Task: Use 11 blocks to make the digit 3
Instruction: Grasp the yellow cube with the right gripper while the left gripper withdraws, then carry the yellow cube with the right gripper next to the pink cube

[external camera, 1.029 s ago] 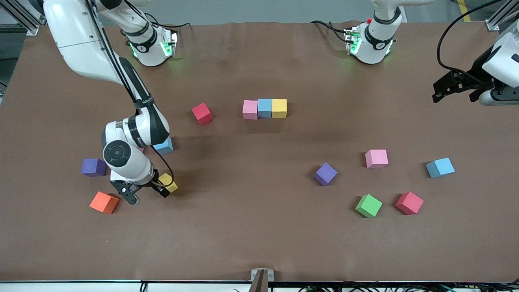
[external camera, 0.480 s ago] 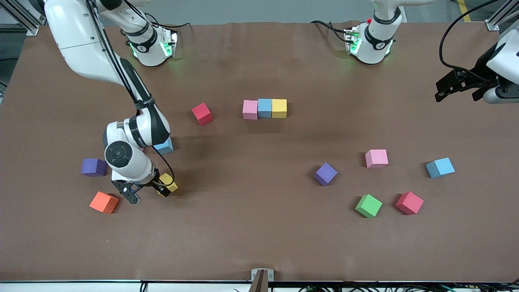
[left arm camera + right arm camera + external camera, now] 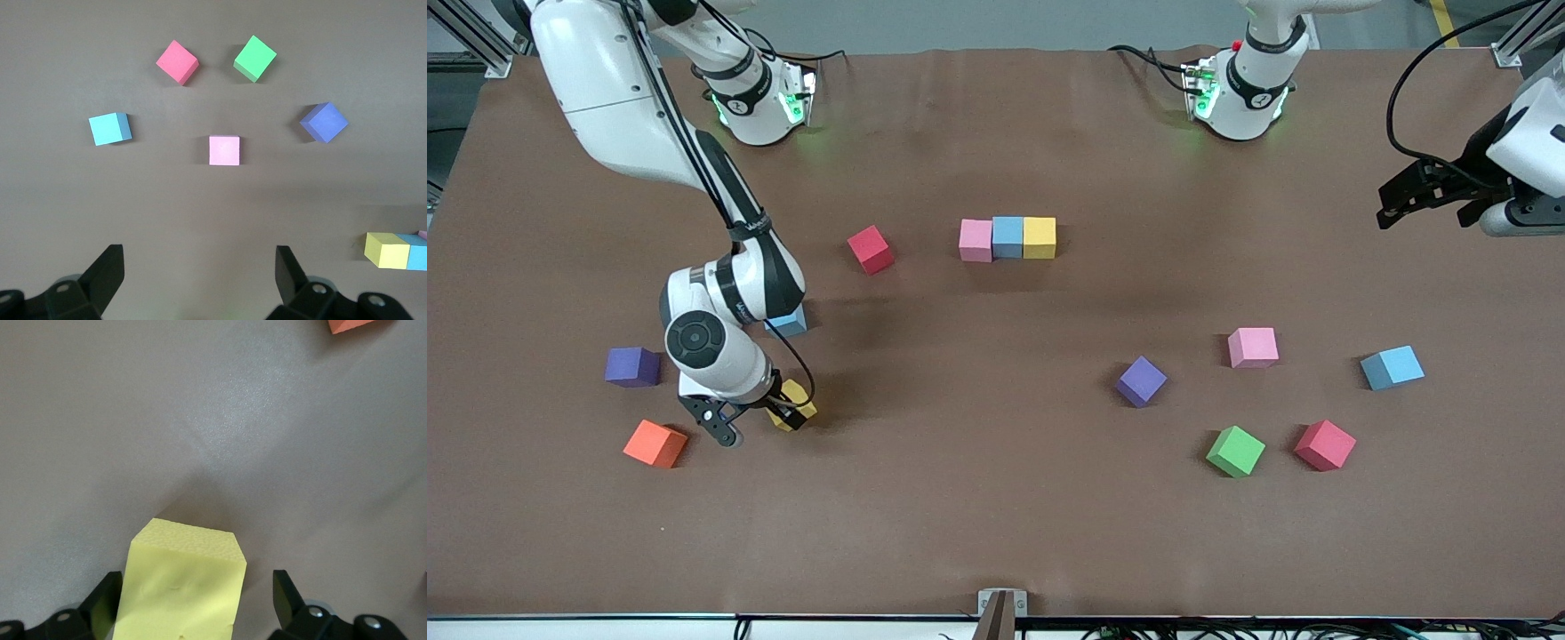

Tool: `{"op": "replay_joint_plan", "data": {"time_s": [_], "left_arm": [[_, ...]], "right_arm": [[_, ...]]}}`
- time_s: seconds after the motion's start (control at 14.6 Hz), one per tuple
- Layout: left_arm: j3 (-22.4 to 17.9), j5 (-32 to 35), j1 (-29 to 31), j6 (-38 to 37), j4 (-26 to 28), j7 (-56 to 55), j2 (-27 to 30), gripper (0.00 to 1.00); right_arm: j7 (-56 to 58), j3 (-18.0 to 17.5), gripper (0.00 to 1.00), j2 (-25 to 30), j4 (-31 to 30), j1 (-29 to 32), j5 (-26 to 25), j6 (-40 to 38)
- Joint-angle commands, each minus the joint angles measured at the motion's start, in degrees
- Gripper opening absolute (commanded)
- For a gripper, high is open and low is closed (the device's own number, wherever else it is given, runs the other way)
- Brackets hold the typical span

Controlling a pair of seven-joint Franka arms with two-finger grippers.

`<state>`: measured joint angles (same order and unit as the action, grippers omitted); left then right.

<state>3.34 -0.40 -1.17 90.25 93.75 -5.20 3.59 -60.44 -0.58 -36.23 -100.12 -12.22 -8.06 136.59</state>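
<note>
My right gripper's fingers are on either side of the yellow block and closing now would catch it, so it is time to close on the block.
My right gripper (image 3: 758,428) (image 3: 195,587) stands open low over the table, with a yellow block (image 3: 795,404) (image 3: 180,587) between its fingers. One finger is against the block; a gap shows at the other. A pink (image 3: 975,240), a blue (image 3: 1008,236) and a yellow block (image 3: 1039,237) form a touching row mid-table. A red block (image 3: 870,249) lies beside that row. My left gripper (image 3: 1423,209) (image 3: 200,260) hangs open and empty over the left arm's end of the table.
Near the right gripper lie orange (image 3: 655,444), purple (image 3: 632,366) and a half-hidden blue block (image 3: 789,323). Toward the left arm's end lie purple (image 3: 1141,381), pink (image 3: 1253,347), blue (image 3: 1392,367), green (image 3: 1235,451) and red (image 3: 1325,444). A bracket (image 3: 1002,603) sits at the table's front edge.
The right gripper has shifted slightly toward the yellow block, which now sits deeper between its fingers. The left gripper has wavered a little in place.
</note>
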Motion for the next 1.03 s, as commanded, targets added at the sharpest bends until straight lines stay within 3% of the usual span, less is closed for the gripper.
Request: {"op": "replay_joint_plan", "data": {"time_s": [0.0, 0.07, 0.21, 0.41, 0.96], "left_arm": [[-0.1, -0.4, 0.0, 0.7, 0.1, 0.1, 0.3, 1.0], [0.0, -0.4, 0.0, 0.7, 0.0, 0.1, 0.5, 1.0], [0.0, -0.4, 0.0, 0.8, -0.5, 0.1, 0.6, 1.0], [0.0, -0.3, -0.1, 1.5, -0.9, 0.1, 0.1, 1.0], [0.3, -0.3, -0.4, 2.5, -1.0, -0.2, -1.4, 1.0]], "right_arm": [[-1.6, 0.6, 0.92, 0.1, -0.3, -0.6, -1.2, 0.4], [-1.6, 0.6, 0.89, 0.0, -0.3, -0.5, -1.2, 0.4], [-1.5, 0.6, 0.7, 0.0, -0.3, -0.6, -1.2, 0.4], [-1.3, 0.6, 0.57, 0.0, -0.2, -0.8, -1.3, 0.2], [1.7, -0.9, 0.47, 2.1, 2.4, -4.2, -1.0, 0.0]]}}
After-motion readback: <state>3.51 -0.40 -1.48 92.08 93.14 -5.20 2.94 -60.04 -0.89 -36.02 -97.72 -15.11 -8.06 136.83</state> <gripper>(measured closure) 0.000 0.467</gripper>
